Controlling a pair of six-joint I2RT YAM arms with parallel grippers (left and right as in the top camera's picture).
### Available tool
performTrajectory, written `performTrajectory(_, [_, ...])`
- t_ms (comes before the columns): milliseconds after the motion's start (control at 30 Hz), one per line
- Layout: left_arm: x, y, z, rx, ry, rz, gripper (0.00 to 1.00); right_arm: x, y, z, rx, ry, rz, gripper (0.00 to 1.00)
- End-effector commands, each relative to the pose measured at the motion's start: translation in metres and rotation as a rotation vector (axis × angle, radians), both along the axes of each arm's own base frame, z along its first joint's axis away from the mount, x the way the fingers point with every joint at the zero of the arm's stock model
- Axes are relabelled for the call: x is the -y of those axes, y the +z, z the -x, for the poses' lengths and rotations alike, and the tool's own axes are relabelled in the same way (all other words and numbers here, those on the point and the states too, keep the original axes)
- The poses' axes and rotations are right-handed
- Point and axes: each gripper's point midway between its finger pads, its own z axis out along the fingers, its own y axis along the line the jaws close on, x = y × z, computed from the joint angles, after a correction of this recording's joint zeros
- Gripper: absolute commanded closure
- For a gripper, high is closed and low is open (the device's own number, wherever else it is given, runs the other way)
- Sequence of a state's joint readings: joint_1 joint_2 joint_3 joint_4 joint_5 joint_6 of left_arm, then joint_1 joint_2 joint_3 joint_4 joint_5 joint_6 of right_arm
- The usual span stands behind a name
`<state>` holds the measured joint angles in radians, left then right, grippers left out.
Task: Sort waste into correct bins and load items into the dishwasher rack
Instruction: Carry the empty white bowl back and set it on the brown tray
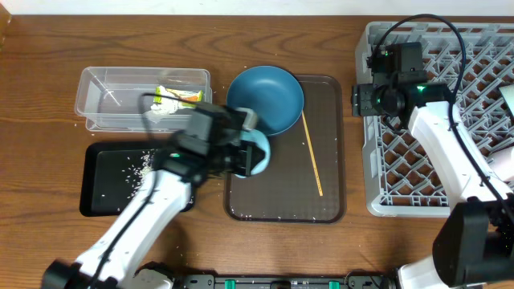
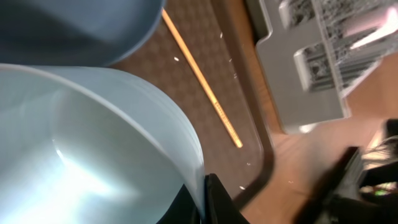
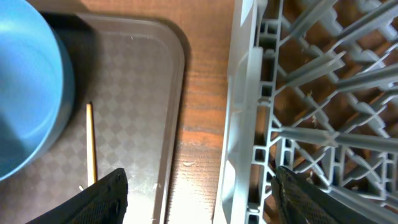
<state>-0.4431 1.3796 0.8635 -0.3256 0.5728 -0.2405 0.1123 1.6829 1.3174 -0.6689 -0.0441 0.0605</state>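
My right gripper pinches the mint-green bowl's rim (image 1: 267, 151) on the side facing the wooden stick (image 1: 312, 152) next, to load it tilted into the dishwasher rack.
My left gripper (image 1: 250, 154) is shut on the rim of the mint-green bowl (image 1: 261, 152) and holds it tilted over the brown serving tray; the left wrist view shows the fingers (image 2: 208, 199) pinching the bowl's wall (image 2: 81, 143). The dark-blue bowl (image 1: 265, 98) sits on the tray just behind it. The wooden stick (image 1: 312, 152) lies on the tray. My right gripper (image 1: 361, 100) is open and empty over the left edge of the dishwasher rack (image 1: 438, 120). The wrapper with tissue (image 1: 178, 96) lies in the clear tub (image 1: 112, 84). Rice grains (image 1: 136, 164) lie in the black tray (image 1: 100, 197).
The brown serving tray (image 1: 329, 185) lies between the bins and the rack. Pale objects (image 1: 506, 96) show at the rack's right edge, cut off by the frame. In the right wrist view a strip of bare wood (image 3: 202, 93) separates the tray (image 3: 143, 93) and the rack (image 3: 311, 93).
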Motion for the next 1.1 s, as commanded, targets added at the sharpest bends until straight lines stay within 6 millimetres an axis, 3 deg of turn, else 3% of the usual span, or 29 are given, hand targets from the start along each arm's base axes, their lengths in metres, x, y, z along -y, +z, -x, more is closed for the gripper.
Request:
performTrajectory(0, [0.011, -0.017, -0.009, 0.020, 0.027, -0.079, 0.94, 0.008, 0.025, -0.002, 0.063, -0.023, 0.001, 0.26])
performTrajectory(100, [0.033, -0.034, -0.006, 0.002, -0.013, -0.078, 0.94, 0.008, 0.026, -0.001, 0.063, -0.023, 0.001, 0.26])
performTrajectory(267, [0.052, -0.049, -0.004, 0.008, -0.056, -0.075, 0.94, 0.008, 0.025, -0.001, 0.060, -0.023, 0.001, 0.26])
performTrajectory(500, [0.054, -0.049, -0.005, 0.017, -0.058, -0.069, 0.83, 0.007, 0.025, 0.000, 0.056, -0.020, 0.001, 0.23])
performTrajectory(567, [0.054, -0.048, -0.005, 0.018, -0.058, -0.069, 0.70, 0.007, 0.024, 0.002, 0.047, -0.020, 0.002, 0.22])
performTrajectory(733, [0.051, -0.037, -0.008, 0.037, -0.047, -0.056, 0.70, 0.003, 0.020, 0.008, 0.020, 0.004, -0.017, 0.21])
performTrajectory(867, [0.031, -0.018, -0.016, 0.056, 0.008, -0.045, 0.70, -0.021, 0.023, 0.012, 0.019, 0.140, -0.100, 0.21])
performTrajectory(1067, [-0.039, 0.004, -0.028, 0.034, 0.199, -0.088, 0.70, -0.063, 0.031, 0.024, 0.031, 0.347, -0.218, 0.22])
